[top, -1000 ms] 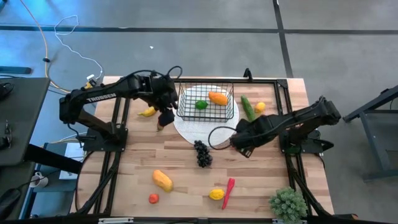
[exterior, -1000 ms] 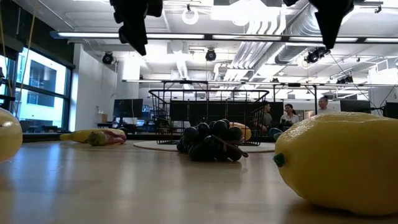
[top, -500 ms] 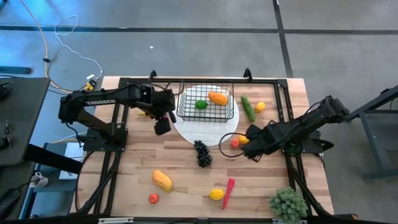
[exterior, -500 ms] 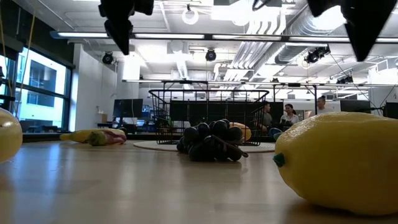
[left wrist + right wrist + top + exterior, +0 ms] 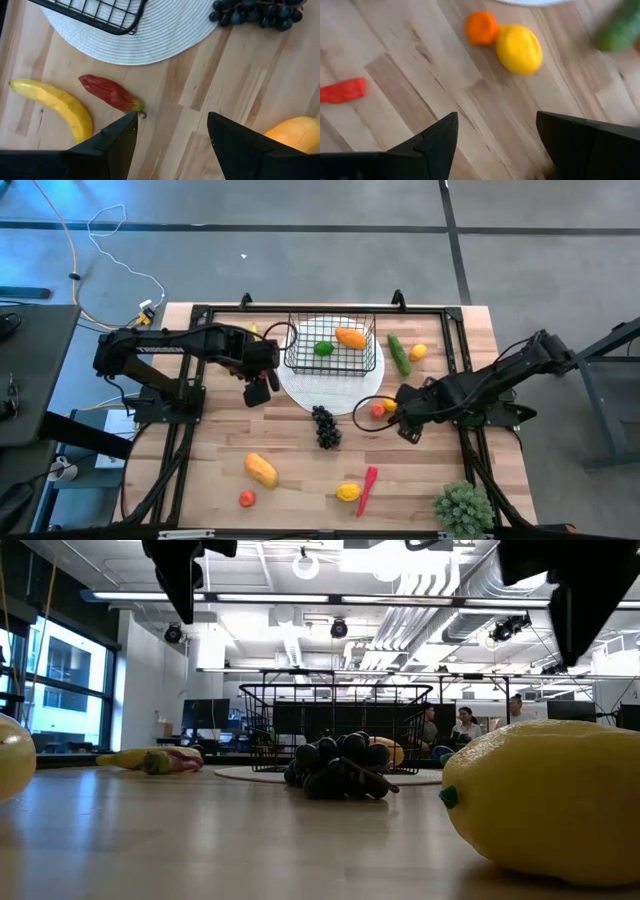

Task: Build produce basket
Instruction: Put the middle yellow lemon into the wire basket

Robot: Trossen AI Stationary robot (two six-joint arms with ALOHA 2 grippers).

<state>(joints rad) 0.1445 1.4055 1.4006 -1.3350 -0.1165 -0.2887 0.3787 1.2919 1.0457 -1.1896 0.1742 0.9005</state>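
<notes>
My right gripper grabs the lemon by its rounded middle [image 5: 390, 405] next, to fill the black wire basket [image 5: 333, 345] with produce.
The black wire basket [image 5: 333, 345] stands on a round white plate [image 5: 310, 392] and holds a green fruit [image 5: 323, 348] and an orange one [image 5: 350, 337]. My left gripper [image 5: 258, 390] [image 5: 172, 140] hangs open above bare wood left of the plate. A banana [image 5: 55, 102] and a red chili [image 5: 110, 94] lie just beyond it. My right gripper [image 5: 405, 420] [image 5: 495, 145] is open above the table right of the grapes [image 5: 326, 425]. A small orange [image 5: 481, 27] and a lemon [image 5: 519, 48] lie side by side ahead of it.
A cucumber [image 5: 399, 353] and a yellow fruit [image 5: 418, 352] lie right of the basket. Toward the near edge lie a yellow-orange fruit [image 5: 261, 470], a tomato [image 5: 246, 499], a lemon [image 5: 348, 492] and a second red chili [image 5: 367, 488]. A green bushy plant [image 5: 463, 508] stands at the near right corner.
My right gripper has drawn back toward the table's right edge, uncovering the small orange and the lemon by the plate. My left gripper has moved a little toward the near edge and to the left, and its arm now covers the banana from above.
</notes>
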